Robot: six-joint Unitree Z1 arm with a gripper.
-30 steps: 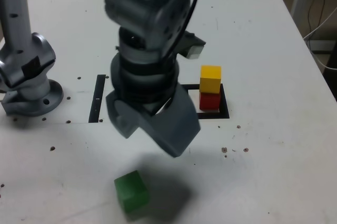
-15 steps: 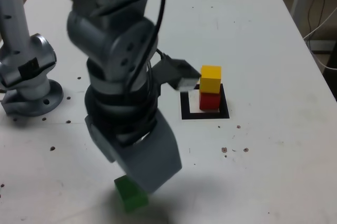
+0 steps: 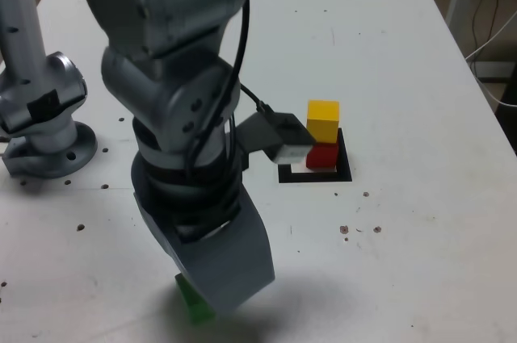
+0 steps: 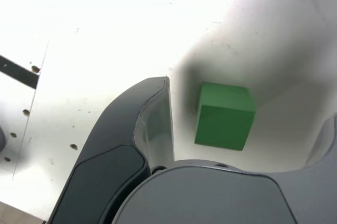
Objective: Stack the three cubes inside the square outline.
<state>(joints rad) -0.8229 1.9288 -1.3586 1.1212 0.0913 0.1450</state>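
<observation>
I need to lower my gripper before I close it on the green cube (image 3: pixel 192 308). My fingers are above the cube, so they would miss it if I closed now.
The green cube (image 4: pixel 224 116) lies on the white table between my gripper's (image 4: pixel 247 103) open jaws, with a gap on each side. In the exterior view my gripper (image 3: pixel 208 299) hangs low over the green cube (image 3: pixel 192 308) near the table's front edge, and only a corner of the cube shows. The yellow cube (image 3: pixel 323 120) sits on the red cube (image 3: pixel 322 156), both inside the square outline (image 3: pixel 317 176) at the exterior view's right. The arm's wrist camera housing partly covers the outline's far left corner.
A grey arm base (image 3: pixel 44 117) stands at the exterior view's left. A narrow black strip (image 4: pixel 18 71) shows in the wrist view. Small screw holes dot the table (image 3: pixel 404 52). Cables hang past the table's right edge (image 3: pixel 493 28).
The arm has swung from the middle toward the front and the exterior view's left and come down. Its open jaws now straddle the green cube, which is mostly covered in the exterior view.
</observation>
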